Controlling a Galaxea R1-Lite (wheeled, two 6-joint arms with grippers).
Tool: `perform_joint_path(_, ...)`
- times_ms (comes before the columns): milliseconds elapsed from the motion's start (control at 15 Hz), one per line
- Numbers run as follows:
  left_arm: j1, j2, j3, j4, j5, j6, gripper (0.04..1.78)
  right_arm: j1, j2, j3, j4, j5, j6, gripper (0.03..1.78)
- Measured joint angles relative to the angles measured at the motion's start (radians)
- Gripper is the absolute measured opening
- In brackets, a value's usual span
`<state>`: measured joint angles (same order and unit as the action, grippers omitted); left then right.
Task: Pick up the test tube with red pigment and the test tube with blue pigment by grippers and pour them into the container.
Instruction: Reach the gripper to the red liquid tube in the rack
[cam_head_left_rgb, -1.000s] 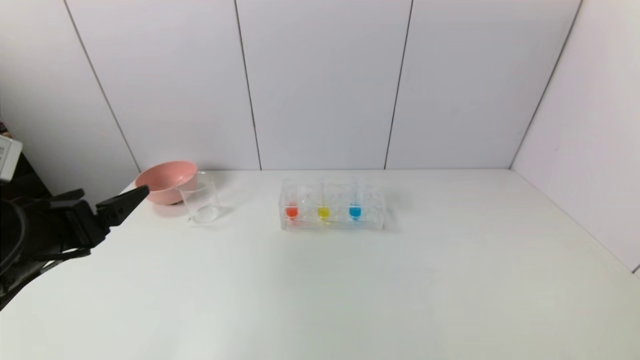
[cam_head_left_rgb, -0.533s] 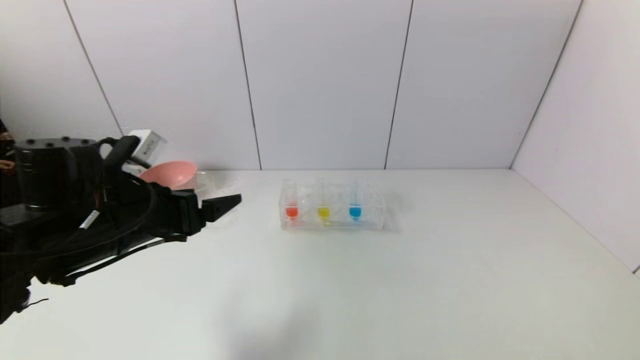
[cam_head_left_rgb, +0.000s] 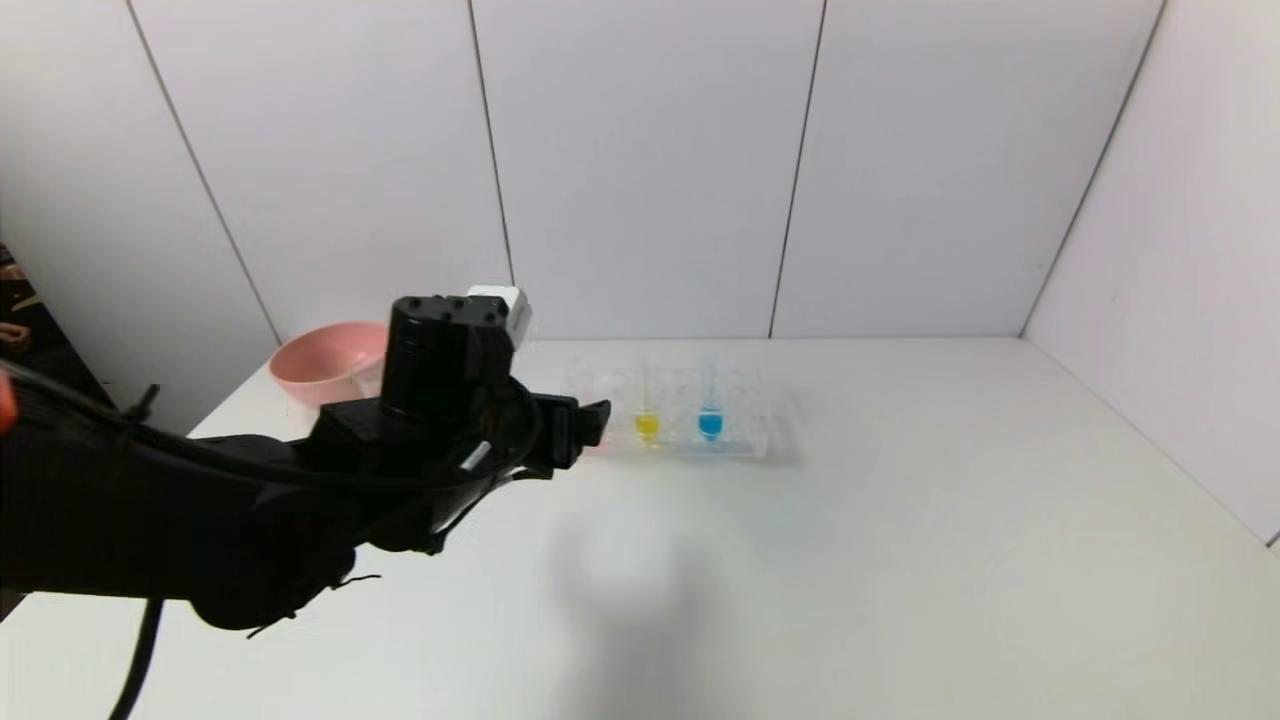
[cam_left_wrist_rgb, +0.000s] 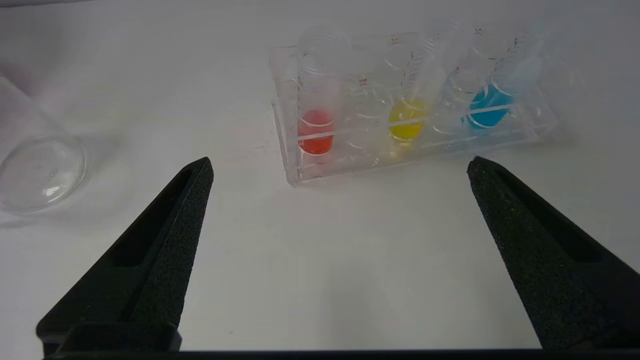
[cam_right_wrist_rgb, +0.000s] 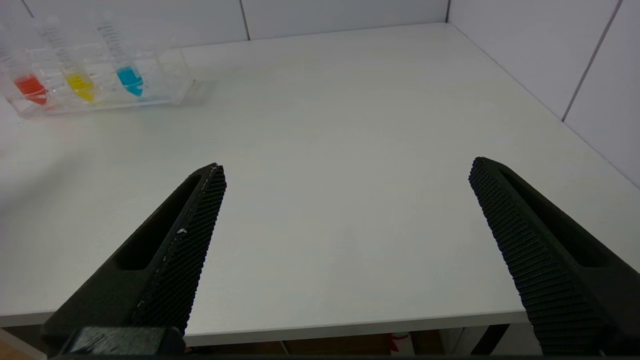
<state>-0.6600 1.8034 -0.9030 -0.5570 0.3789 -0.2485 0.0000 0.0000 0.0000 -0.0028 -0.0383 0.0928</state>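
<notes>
The left gripper will grab the red tube by its upper part below its rim (cam_left_wrist_rgb: 322, 67), because the clear rack closes around the red tube's lower half.
The test tube with red pigment (cam_left_wrist_rgb: 316, 132) and the test tube with blue pigment (cam_left_wrist_rgb: 487, 107) stand upright in a clear rack (cam_left_wrist_rgb: 350, 160), with a yellow tube (cam_left_wrist_rgb: 407, 122) between them. My left gripper (cam_left_wrist_rgb: 340, 165) is open and empty, just short of the rack's front, nearer its red end. In the head view the left gripper (cam_head_left_rgb: 592, 420) hides the red tube; the blue tube (cam_head_left_rgb: 710, 425) shows. The container, a clear beaker (cam_left_wrist_rgb: 40, 172), stands left of the rack. My right gripper (cam_right_wrist_rgb: 347, 167) is open and empty over the table's near edge, far from the blue tube (cam_right_wrist_rgb: 130, 80).
A pink bowl (cam_head_left_rgb: 325, 365) sits at the back left by the wall. The left arm covers the beaker in the head view. White walls close the table at the back and on the right.
My left arm has swung from the table's left edge rightward to the rack, past the bowl and beaker. It now covers the red tube and beaker in the head view.
</notes>
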Motion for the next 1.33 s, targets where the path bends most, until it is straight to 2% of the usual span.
perform_joint_path(200,-0.026,0.094,-0.078,-0.016,0.143,-0.050,1.77,0.000,0.000,0.000,0.000,0.000,0.000,1.77)
perform_joint_path(400,-0.031,0.177,-0.113,-0.084,0.210,-0.066,1.77,0.000,0.000,0.000,0.000,0.000,0.000,1.77)
perform_joint_path(1000,0.023,0.375,-0.266,-0.121,0.216,0.007,1.77,0.000,0.000,0.000,0.000,0.000,0.000,1.77)
perform_joint_path(1333,0.043,0.416,-0.296,-0.158,0.215,0.011,1.74,0.000,0.000,0.000,0.000,0.000,0.000,1.77)
